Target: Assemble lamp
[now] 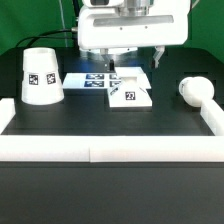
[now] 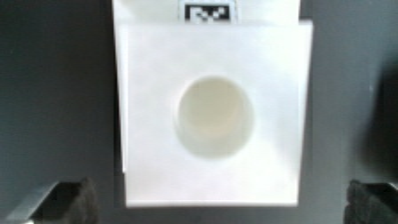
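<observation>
My gripper grabs the lamp base by its raised top block [image 1: 128, 73] next, so its oval hole stays free to take the bulb [image 1: 193, 90].
The lamp's flat square base [image 1: 130, 92] lies on the black table with a tag on its near side. In the wrist view it [image 2: 214, 60] fills the middle, with an oval hole [image 2: 214, 118] and a tag at one edge. My gripper [image 1: 135, 63] hangs just above the base's far part, open and empty, and in the wrist view [image 2: 214, 206] its fingers stand wide on either side of the base. The cone shade [image 1: 40, 76] stands at the exterior view's left. The bulb [image 1: 193, 90] lies at the right.
The marker board [image 1: 88, 82] lies flat between the shade and the base. A low white wall [image 1: 110, 150] runs along the table's front and both sides. The robot's white pedestal [image 1: 130, 35] stands behind the base.
</observation>
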